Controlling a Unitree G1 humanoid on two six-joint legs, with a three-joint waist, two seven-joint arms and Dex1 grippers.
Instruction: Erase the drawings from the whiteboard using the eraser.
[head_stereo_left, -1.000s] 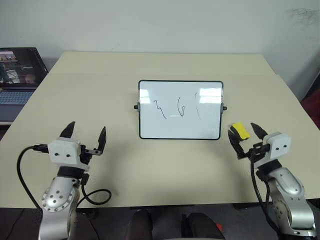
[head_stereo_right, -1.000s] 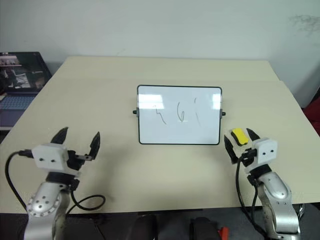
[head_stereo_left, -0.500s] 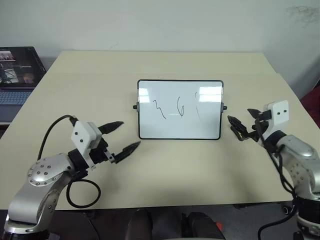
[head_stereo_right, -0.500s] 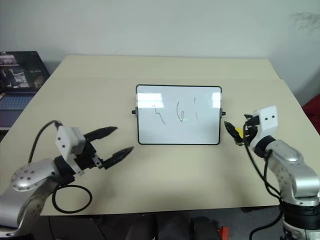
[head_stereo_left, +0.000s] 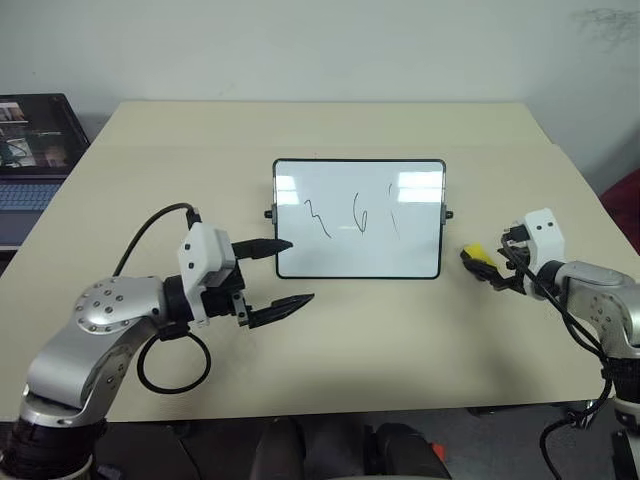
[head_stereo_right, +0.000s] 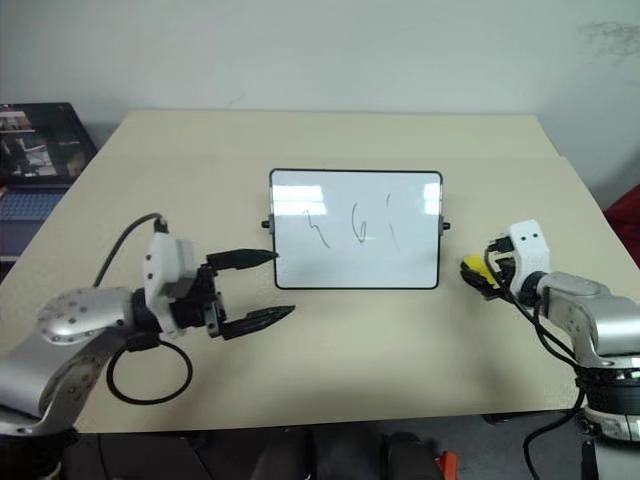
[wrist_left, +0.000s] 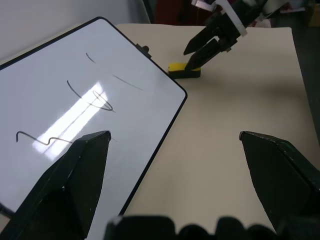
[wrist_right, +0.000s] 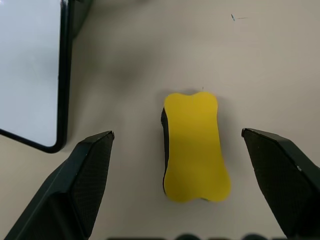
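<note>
The right gripper takes hold of the yellow eraser (head_stereo_left: 477, 254) by its long sides next, to wipe the drawings off the whiteboard.
The whiteboard (head_stereo_left: 360, 255) lies mid-table, black-framed, with three thin dark drawings (head_stereo_left: 362, 219) across its upper half. The yellow eraser (head_stereo_left: 477, 254) rests on the table just right of the board's lower right corner. My right gripper (wrist_right: 176, 134) hangs open over the eraser (wrist_right: 192, 145), one finger on each side, not touching it. My left gripper (head_stereo_left: 300, 270) is open and empty, pointing right, at the board's lower left corner; one fingertip reaches over the board's edge. In the left wrist view the board (wrist_left: 75, 100), the eraser (wrist_left: 184, 70) and the right gripper (wrist_left: 189, 57) all appear.
An open laptop (head_stereo_left: 30, 150) sits off the table's far left side. A black cable (head_stereo_left: 165, 365) loops below my left arm on the tan table (head_stereo_left: 380, 340). Small black knobs stick out at the board's side edges (head_stereo_left: 271, 213).
My left gripper swung right and turned toward the board's lower left corner. My right gripper moved forward and tipped down over the eraser. The board and eraser stayed put.
</note>
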